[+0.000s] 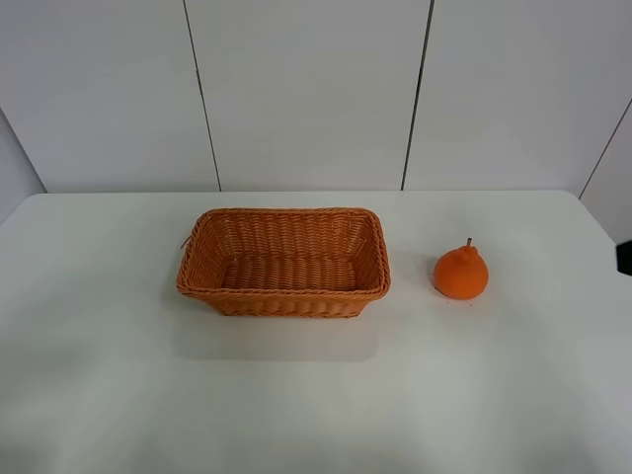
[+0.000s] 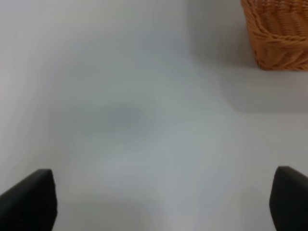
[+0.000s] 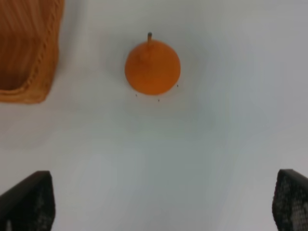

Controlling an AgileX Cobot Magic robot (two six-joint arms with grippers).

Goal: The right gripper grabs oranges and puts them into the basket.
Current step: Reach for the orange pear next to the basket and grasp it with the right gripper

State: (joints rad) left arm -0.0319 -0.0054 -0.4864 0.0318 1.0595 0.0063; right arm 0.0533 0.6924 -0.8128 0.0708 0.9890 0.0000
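The orange should go into the wicker basket (image 1: 286,299), so my right gripper should next pick it up by its round sides below the stem (image 1: 461,275).
One orange (image 1: 460,274) with a knob top and short stem sits on the white table, right of the wicker basket (image 1: 286,299), apart from it. The basket is empty. In the right wrist view the orange (image 3: 152,67) lies ahead of my right gripper (image 3: 159,199), whose fingers (image 3: 26,199) stand wide apart and empty; a basket corner (image 3: 29,53) shows beside it. My left gripper (image 2: 159,199) is open and empty over bare table, with a basket corner (image 2: 279,33) ahead. Neither gripper's fingers show in the high view.
The white table (image 1: 296,395) stretches around the basket and the fruit. A small black part (image 1: 624,257) shows at the right edge of the high view. A white panelled wall (image 1: 306,89) stands behind the table.
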